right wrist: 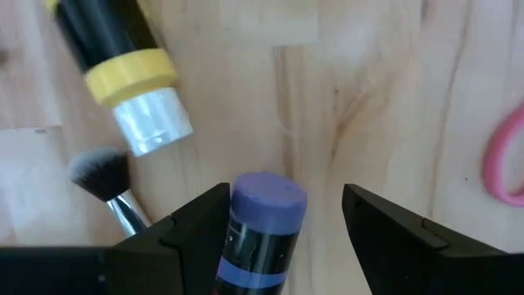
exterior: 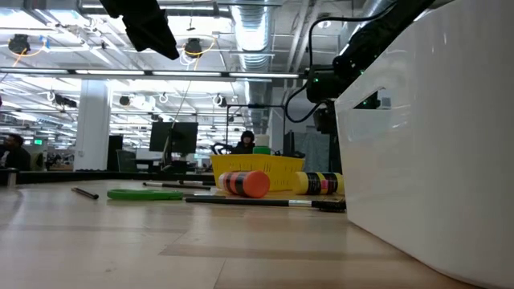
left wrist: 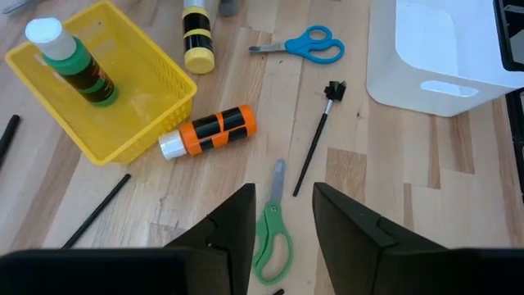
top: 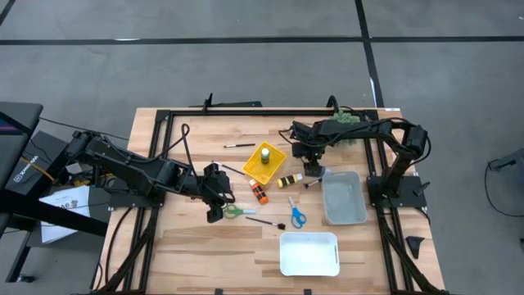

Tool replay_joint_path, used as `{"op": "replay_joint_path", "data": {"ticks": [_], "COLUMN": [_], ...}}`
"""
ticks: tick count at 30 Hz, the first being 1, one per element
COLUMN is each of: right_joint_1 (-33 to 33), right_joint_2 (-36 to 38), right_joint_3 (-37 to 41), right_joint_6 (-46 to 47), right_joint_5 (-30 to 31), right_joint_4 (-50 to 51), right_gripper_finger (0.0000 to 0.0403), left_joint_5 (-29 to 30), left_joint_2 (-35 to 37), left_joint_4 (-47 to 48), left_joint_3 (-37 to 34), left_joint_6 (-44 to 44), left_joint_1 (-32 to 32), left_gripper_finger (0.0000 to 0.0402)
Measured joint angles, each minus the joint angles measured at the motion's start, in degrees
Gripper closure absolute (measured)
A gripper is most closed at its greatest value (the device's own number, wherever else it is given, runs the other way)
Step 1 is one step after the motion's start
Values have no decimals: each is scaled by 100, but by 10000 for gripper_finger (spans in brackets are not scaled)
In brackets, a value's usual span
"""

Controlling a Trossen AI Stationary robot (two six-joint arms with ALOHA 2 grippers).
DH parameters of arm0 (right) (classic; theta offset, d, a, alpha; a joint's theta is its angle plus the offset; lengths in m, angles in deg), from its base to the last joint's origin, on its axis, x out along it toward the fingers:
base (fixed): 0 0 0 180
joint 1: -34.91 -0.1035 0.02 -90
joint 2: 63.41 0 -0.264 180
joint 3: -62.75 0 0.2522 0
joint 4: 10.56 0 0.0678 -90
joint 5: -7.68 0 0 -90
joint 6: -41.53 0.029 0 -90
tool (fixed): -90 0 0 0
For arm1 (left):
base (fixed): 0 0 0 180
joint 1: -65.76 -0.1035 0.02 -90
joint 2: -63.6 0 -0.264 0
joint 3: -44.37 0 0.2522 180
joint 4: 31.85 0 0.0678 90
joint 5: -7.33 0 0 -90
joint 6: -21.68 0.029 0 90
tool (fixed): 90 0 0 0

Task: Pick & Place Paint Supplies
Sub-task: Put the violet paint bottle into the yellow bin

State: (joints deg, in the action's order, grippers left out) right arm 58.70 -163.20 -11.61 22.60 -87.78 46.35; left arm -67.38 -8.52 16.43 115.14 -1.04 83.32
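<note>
I should next grab the purple bottle with my right gripper by its flat purple end [right wrist: 268, 201]. Then the bottle can go into the yellow basket.
A green bottle [top: 265, 153] stands in the yellow basket [top: 255, 170] at mid-table. An orange bottle [left wrist: 209, 131] and a yellow bottle [top: 288, 180] lie on the wood nearby. Thin dark brushes [top: 264, 221] lie scattered. My right gripper [right wrist: 282, 225] points down, open, its fingers on either side of a purple bottle [right wrist: 264, 221]; a fluffy brush head [right wrist: 102, 174] lies beside it. My left gripper [left wrist: 282, 221] hangs open above the green scissors [left wrist: 272, 233], with nothing between its fingers. My right gripper stands astride the purple bottle from above. The bottle's base end [right wrist: 268, 197] is close against the inner side of one finger [right wrist: 196, 220]. The other finger [right wrist: 385, 229] stands clear of it.
Blue scissors [top: 295, 215] lie near a grey bin [top: 344, 198] on the right. A white bin [top: 309, 254] stands at the near edge. A spiky green plant [top: 348, 121] sits at the far right. Bare wood lies at the near left.
</note>
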Motion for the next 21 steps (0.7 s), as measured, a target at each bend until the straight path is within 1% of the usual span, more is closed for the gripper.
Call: {"op": "replay_joint_path", "data": {"ticks": [9, 15, 21], "right_joint_1": [-43, -50, -51], "right_joint_2": [-2, -2, -355], "right_joint_3": [0, 4, 13], "right_joint_6": [186, 221, 417], "right_joint_5": [-29, -41, -45], "right_joint_4": [258, 122, 216], "right_gripper_finger": [171, 171, 171], "left_joint_5": [21, 21, 19], "left_joint_2": [0, 0, 0], "left_joint_4": [-4, -35, -37], "left_joint_3": [0, 0, 0], "left_joint_6": [0, 24, 31], "left_joint_1": [-33, -33, -33], "left_gripper_finger": [286, 286, 286]}}
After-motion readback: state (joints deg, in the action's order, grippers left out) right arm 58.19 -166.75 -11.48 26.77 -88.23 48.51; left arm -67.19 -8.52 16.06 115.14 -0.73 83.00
